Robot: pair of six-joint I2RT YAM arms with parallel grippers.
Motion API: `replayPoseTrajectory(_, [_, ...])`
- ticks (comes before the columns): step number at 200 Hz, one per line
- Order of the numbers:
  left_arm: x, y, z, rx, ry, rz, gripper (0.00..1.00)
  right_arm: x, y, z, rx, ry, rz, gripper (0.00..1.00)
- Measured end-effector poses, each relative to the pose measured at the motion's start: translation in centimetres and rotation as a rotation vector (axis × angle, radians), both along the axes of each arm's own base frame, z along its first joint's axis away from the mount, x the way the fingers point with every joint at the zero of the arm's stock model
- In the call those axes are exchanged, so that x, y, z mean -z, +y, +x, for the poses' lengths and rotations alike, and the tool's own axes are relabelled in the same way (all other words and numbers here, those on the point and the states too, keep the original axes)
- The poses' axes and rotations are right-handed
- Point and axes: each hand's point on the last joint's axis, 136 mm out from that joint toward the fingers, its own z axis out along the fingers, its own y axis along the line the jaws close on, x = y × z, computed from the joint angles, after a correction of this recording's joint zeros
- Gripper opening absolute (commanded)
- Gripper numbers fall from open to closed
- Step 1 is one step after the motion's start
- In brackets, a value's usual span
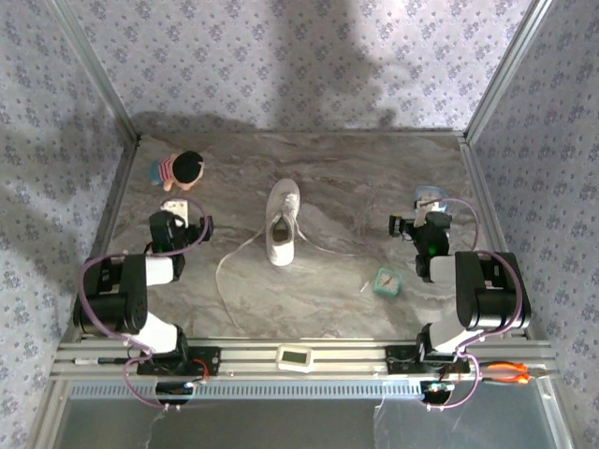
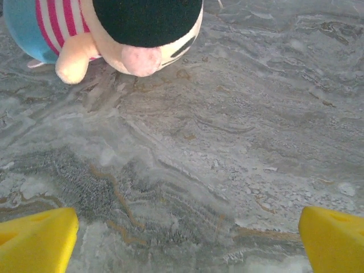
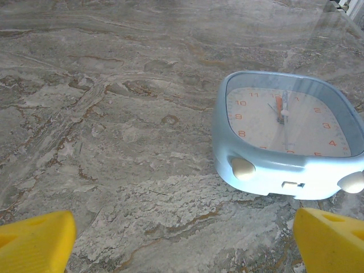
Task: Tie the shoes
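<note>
The nearer trailing lace needs slack to cross and tie, so my right gripper should next grab it out toward the lace's loose end.
The white low-top shoe lies in the middle of the marble table, toe pointing away from the arms. Its laces are loose: one thin white lace curls out to the left and towards the near edge, and another trails right. My left gripper hovers left of the shoe, well apart from it. In the left wrist view it stands open over bare marble, yellow fingertips at the frame's lower corners. My right gripper is far right of the shoe. It is open too, with nothing between its fingers.
A small doll with black hair and a striped body lies just beyond my left gripper. A light blue clock lies face up just ahead of my right gripper. A small teal clock sits near the right arm.
</note>
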Motion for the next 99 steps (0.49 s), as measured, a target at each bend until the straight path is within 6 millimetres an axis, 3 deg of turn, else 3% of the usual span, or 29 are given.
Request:
replayPoseTrajectory(31, [-5.2,-0.3,0.8,0.002,-0.04,-0.015,0.99,-0.1,0.4,0.2,-0.028,0.025,0.003,0.98])
replayPoseTrajectory(48, [-7.6,-1.1,0.3,0.02,-0.051,-0.025,0.99,-1.4,0.9,0.9,-0.058,0.052,0.01,0.93])
replayPoseTrajectory(72, [-8.8,-2.2,-1.3,0.045,-0.003,-0.055,0.93,-5.0,2.3,2.4,-0.1,0.044,0.018,0.89])
replayPoseTrajectory(99, [-8.4,-3.8,-3.7,0.076,0.103,-0.102,0.87,-7.2,7.1,2.2,-0.215,0.074,0.003,0.84])
